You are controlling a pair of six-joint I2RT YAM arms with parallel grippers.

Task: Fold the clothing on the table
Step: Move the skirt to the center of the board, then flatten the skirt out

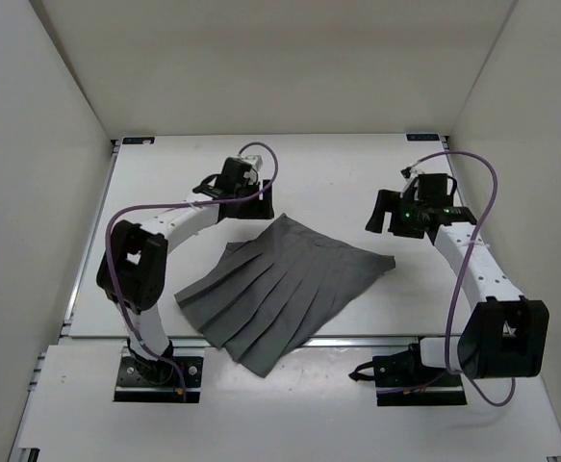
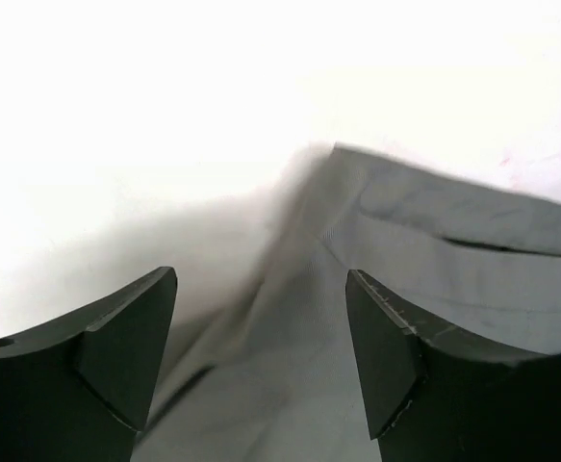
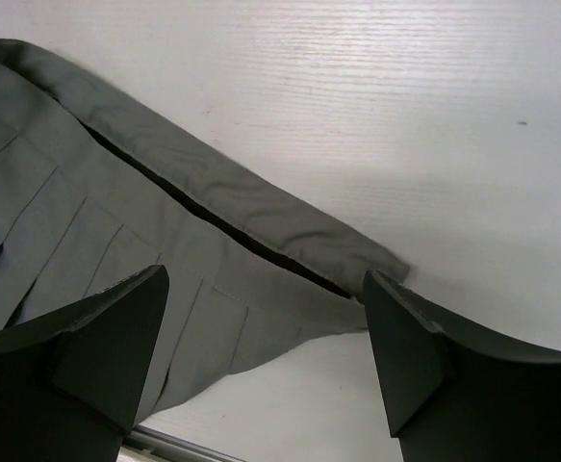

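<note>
My left gripper should next grab the skirt by its far corner (image 1: 282, 219) (image 2: 334, 178) at the waistband end. The opposite end stays for my right gripper.
The clothing (image 1: 285, 286), a dark grey pleated skirt, lies spread in a fan shape on the white table (image 1: 347, 173), its wide hem reaching past the near rail. My left gripper (image 1: 218, 193) hovers open just off the skirt's far corner. In the left wrist view its jaws (image 2: 261, 279) stand wide apart above the grey fabric (image 2: 434, 241), with nothing held. My right gripper (image 1: 378, 214) is open above the table, just beyond the skirt's right corner. The right wrist view shows the waistband end (image 3: 357, 255) below its spread jaws (image 3: 266, 274), untouched.
White walls (image 1: 49, 144) enclose the table on the left, back and right. A metal rail (image 1: 376, 338) runs along the near edge, in front of the arm bases (image 1: 155, 371). Purple cables (image 1: 482, 173) loop off both arms.
</note>
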